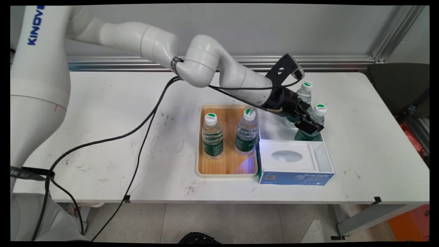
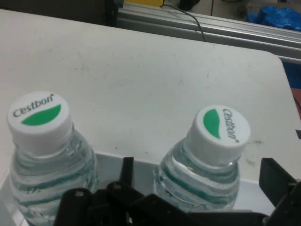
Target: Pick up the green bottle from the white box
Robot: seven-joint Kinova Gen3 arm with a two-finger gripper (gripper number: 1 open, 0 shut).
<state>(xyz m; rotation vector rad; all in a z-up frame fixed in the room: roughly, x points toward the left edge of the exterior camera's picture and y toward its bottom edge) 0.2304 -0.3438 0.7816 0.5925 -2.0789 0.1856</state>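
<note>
The small water bottle needs to go onto the wooden tray [image 1: 227, 164], so my gripper needs to grab it next by its body below the cap [image 1: 318, 118].
Two clear water bottles with white and green caps stand in the back part of a white and blue box [image 1: 295, 177]. My gripper [image 1: 310, 127] is open and low around the nearer bottle [image 1: 319, 116]; in the hand view this bottle [image 2: 214, 141] sits between the two fingers [image 2: 126, 169] with gaps on both sides. The farther bottle [image 1: 305, 92] stands just behind the gripper, and shows in the hand view as the left-hand bottle [image 2: 44, 136], outside the left finger.
A wooden tray [image 1: 228, 168] with a white rim lies left of the box and holds two more bottles [image 1: 212, 135] [image 1: 247, 130]. Black cables [image 1: 144, 130] hang from the arm across the table's left half. A dark chair [image 1: 398, 89] stands beyond the right edge.
</note>
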